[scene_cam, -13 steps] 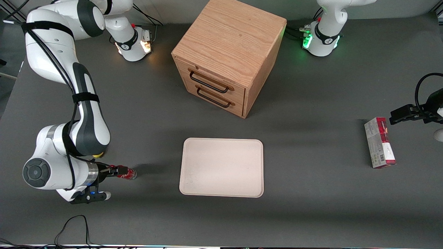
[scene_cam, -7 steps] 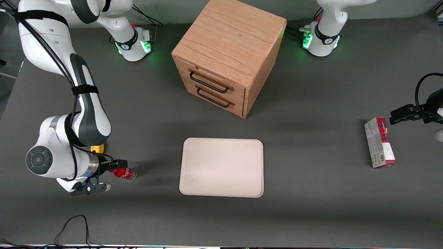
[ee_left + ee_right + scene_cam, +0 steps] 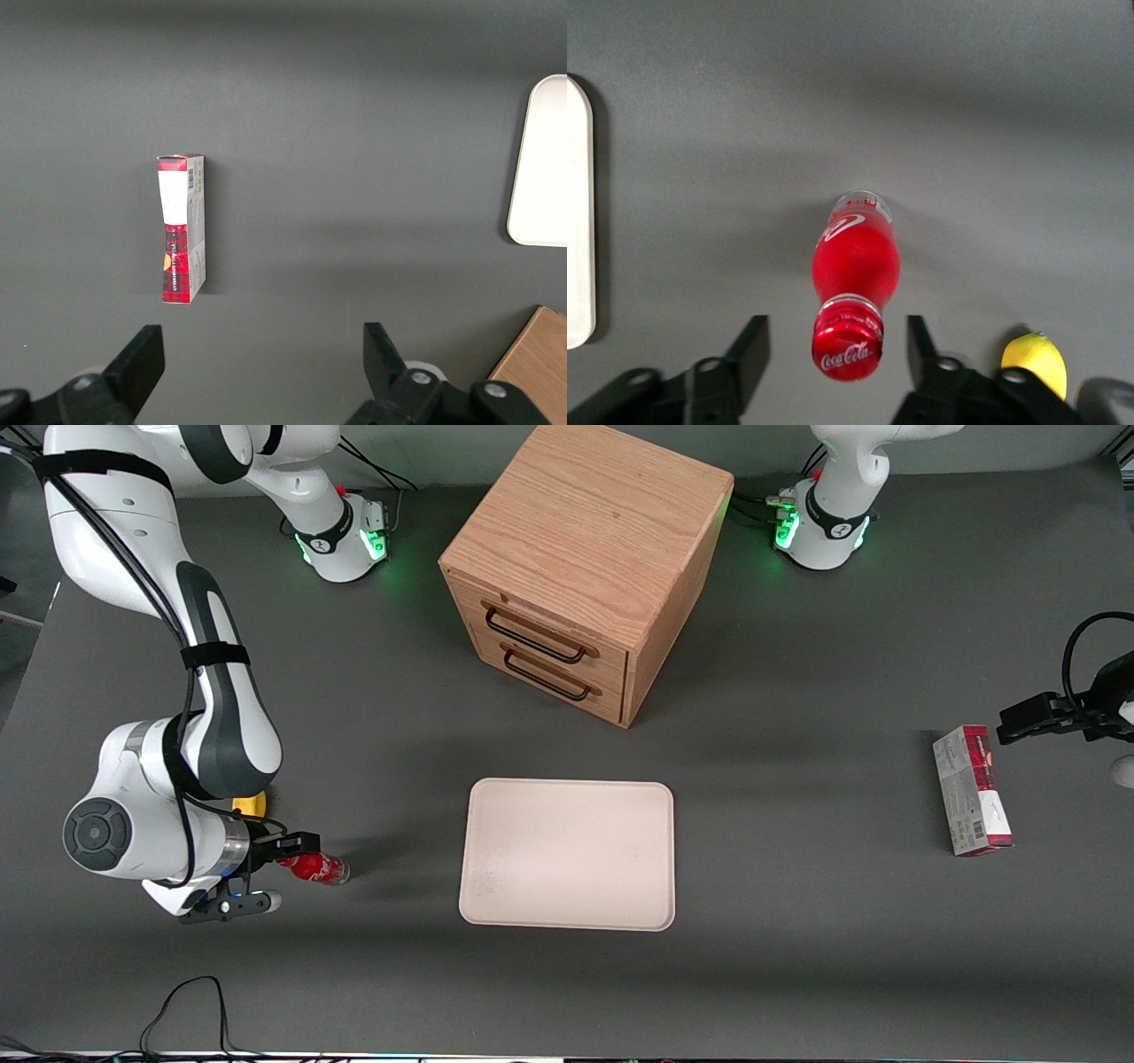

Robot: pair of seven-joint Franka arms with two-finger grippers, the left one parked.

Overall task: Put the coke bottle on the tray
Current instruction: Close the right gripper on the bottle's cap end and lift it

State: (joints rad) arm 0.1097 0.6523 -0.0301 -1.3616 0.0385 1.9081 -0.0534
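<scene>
My right gripper is about to grab the coke bottle (image 3: pixel 856 274) by its red cap (image 3: pixel 847 343), and it will then set the bottle on the tray.
The coke bottle (image 3: pixel 317 867), small and red with a red cap and white lettering, stands upright on the dark table toward the working arm's end. In the right wrist view the coke bottle (image 3: pixel 856 274) shows with its cap toward the camera. My right gripper (image 3: pixel 297 857) is level with the cap, open; its black fingers (image 3: pixel 755 341) stand on either side of the cap without touching it, the gripper (image 3: pixel 836 326) roughly centred on it. The cream-white tray (image 3: pixel 567 786) lies beside the bottle, toward the table's middle, with nothing on it; its rim (image 3: pixel 578 221) shows in the right wrist view.
A yellow lemon-like object (image 3: pixel 251 804) (image 3: pixel 1034 361) lies close to the bottle, partly under my arm. A wooden drawer cabinet (image 3: pixel 585 567) stands farther from the front camera than the tray. A red-and-white carton (image 3: pixel 972 788) (image 3: pixel 182 226) lies toward the parked arm's end.
One second ago the gripper sat a little to the front of the bottle; it has since moved toward the back, centring itself over the cap. The bottle has stayed where it was.
</scene>
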